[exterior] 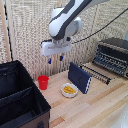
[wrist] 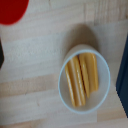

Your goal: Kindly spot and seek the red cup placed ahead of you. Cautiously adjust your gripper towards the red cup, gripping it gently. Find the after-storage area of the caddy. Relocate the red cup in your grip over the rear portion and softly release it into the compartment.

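Observation:
The red cup should go into the caddy's rear section, so my gripper should next grab the cup by its rim [exterior: 43, 77] [wrist: 16, 20].
The red cup [exterior: 43, 82] stands upright on the wooden table, just off the caddy's [exterior: 20, 100] corner; the wrist view catches only its rim [wrist: 11, 11]. My gripper [exterior: 55, 58] hangs well above the table, up and to the exterior view's right of the cup, its blue-tipped fingers apart and empty. The black caddy fills the exterior view's lower left, split by a divider into two bays, the farther one [exterior: 14, 77] toward the back. No fingers show in the wrist view.
A white bowl [exterior: 69, 90] of yellow sticks sits beside the cup, also seen as the bowl [wrist: 84, 79] in the wrist view. A dark blue flat case [exterior: 79, 77] leans behind it. A toaster oven [exterior: 113, 55] with a wire rack [exterior: 96, 73] stands at back right.

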Available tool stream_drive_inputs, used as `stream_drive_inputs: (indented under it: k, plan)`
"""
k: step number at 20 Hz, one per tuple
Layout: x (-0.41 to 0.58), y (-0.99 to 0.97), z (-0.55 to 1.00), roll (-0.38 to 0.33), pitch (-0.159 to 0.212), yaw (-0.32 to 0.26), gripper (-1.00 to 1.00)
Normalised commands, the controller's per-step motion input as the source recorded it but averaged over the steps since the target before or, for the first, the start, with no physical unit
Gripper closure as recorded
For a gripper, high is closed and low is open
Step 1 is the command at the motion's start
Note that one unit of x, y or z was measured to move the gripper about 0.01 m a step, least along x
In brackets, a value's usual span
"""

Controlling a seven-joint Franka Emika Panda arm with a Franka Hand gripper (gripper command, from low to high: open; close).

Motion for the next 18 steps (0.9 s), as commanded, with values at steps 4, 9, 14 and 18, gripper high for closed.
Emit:
stream_drive_inputs:
  k: [4,9,14,18]
  plan:
    - [0.522,0.20,-0.25,-0.060,0.171,0.051,-1.00]
    - [0.215,0.13,-0.27,-0.060,0.184,0.046,-1.00]
    - [0.001,0.09,-0.27,-0.036,0.111,0.003,-1.00]
    - [0.087,0.05,-0.31,-0.021,0.020,0.007,-1.00]
